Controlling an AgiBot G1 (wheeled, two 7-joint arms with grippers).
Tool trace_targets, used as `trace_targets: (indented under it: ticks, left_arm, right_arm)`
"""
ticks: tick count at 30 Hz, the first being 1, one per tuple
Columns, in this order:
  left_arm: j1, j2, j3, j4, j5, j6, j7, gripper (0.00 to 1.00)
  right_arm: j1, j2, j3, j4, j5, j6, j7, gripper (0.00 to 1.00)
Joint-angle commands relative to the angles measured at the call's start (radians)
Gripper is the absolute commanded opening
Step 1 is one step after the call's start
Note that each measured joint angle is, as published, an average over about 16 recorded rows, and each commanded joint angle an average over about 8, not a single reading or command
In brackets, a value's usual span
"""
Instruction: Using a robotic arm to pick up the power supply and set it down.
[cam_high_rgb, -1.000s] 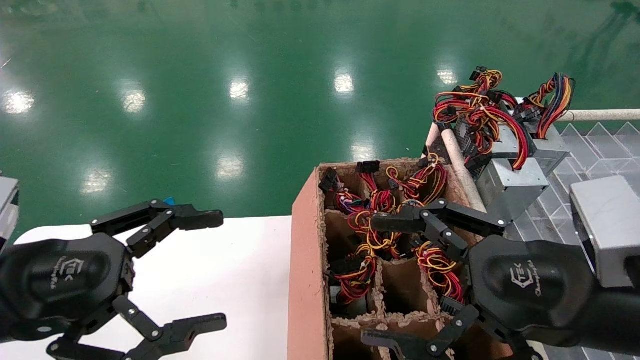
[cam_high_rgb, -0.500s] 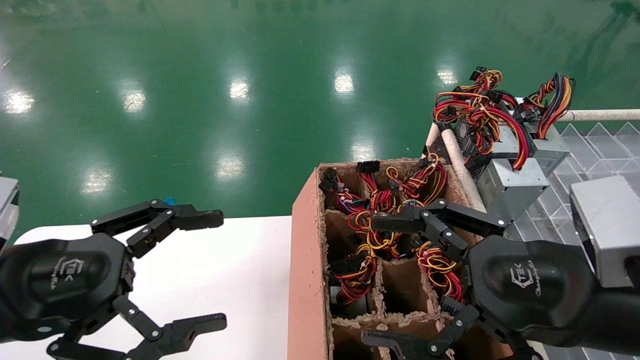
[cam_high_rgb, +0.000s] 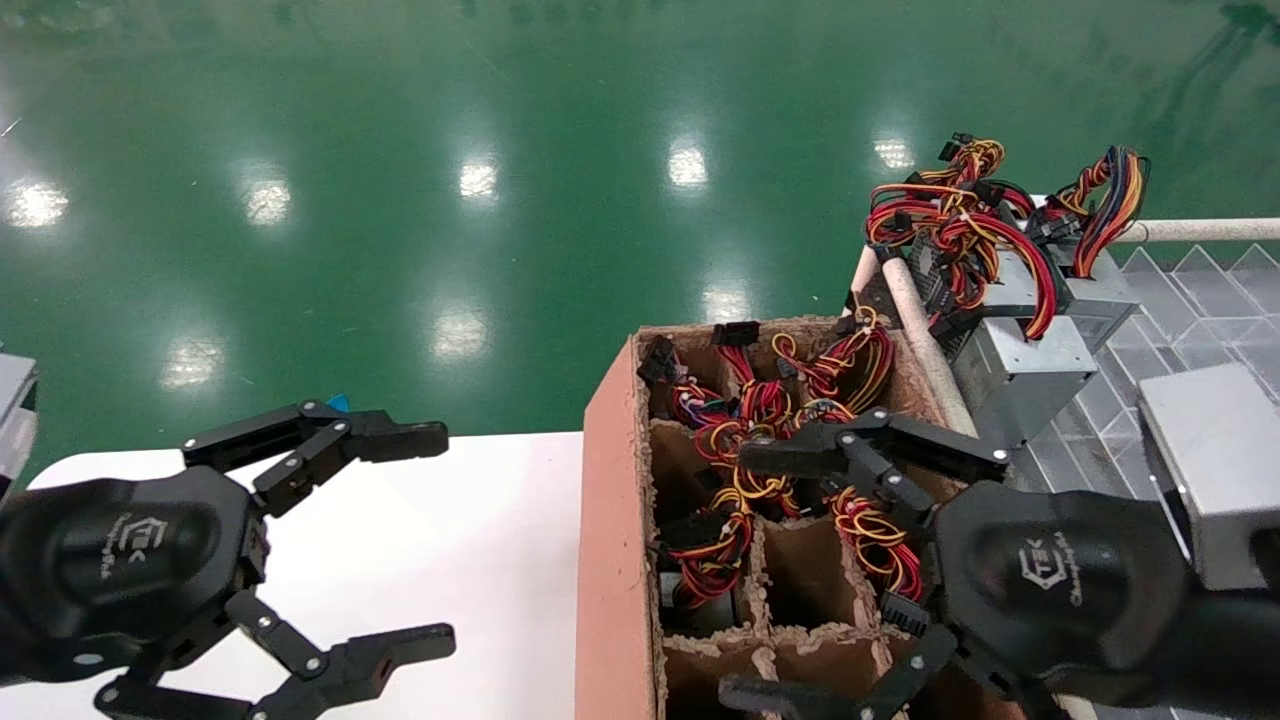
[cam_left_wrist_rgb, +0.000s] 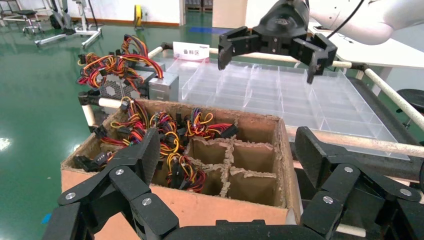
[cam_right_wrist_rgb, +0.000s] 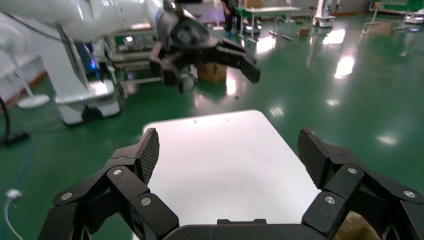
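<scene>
The sides of the cardboard box are close around the power supply, so my right gripper should grab it by its red and yellow wires next.
The power supply (cam_high_rgb: 1008, 288) (cam_left_wrist_rgb: 114, 89), a grey metal box, sits in a right-hand cell of a partitioned cardboard box under a bundle of red and yellow wires with a black plug. My right gripper (cam_high_rgb: 745, 575) (cam_right_wrist_rgb: 229, 150) hovers open over the partitioned cardboard box (cam_high_rgb: 610, 500), short of the power supply and holding nothing. Off to the left, my left gripper (cam_high_rgb: 435, 540) (cam_left_wrist_rgb: 230, 150) hangs open and empty above the white table (cam_high_rgb: 480, 560).
Several cells of the cardboard box (cam_left_wrist_rgb: 200, 207) hold bundles of red and yellow wire. Three more grey boxes with red, yellow and orange wires (cam_high_rgb: 1100, 295) sit beside the cardboard box on a clear divided tray (cam_high_rgb: 1150, 330) framed by pale rails (cam_high_rgb: 925, 345).
My right gripper has shifted slightly lower and nearer over the cardboard box, still open. The left gripper and the power supply have not moved.
</scene>
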Motion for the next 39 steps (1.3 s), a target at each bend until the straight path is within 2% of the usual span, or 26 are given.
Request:
trace_targets:
  ticks: [1,9,10,17,18,30,39]
  left_arm:
    - [0.0,0.0,0.0,0.0,0.0,0.0,0.0,0.0]
    - [0.0,0.0,0.0,0.0,0.0,0.0,0.0,0.0]
    - [0.0,0.0,0.0,0.0,0.0,0.0,0.0,0.0]
    - [0.0,0.0,0.0,0.0,0.0,0.0,0.0,0.0]
    - [0.0,0.0,0.0,0.0,0.0,0.0,0.0,0.0]
    - [0.0,0.0,0.0,0.0,0.0,0.0,0.0,0.0]
    - [0.0,0.0,0.0,0.0,0.0,0.0,0.0,0.0]
  right_arm:
    - [0.007,0.006,-0.001,-0.007,-0.016,0.006,-0.002,1.0]
    - [0.032,0.076,-0.026,-0.032,-0.242,0.076,-0.106,1.0]
    - [0.03,0.08,-0.03,-0.034,-0.259,0.082,-0.112,0.93]
    - [0.013,0.088,-0.042,-0.054,-0.306,0.096,-0.146,0.06]
    - [0.012,0.088,-0.042,-0.057,-0.309,0.097,-0.151,0.01]
    - [0.028,0.038,-0.056,-0.135,-0.345,0.11,-0.229,0.0]
    - [0.065,0.021,-0.077,-0.162,-0.39,0.095,-0.248,0.0]
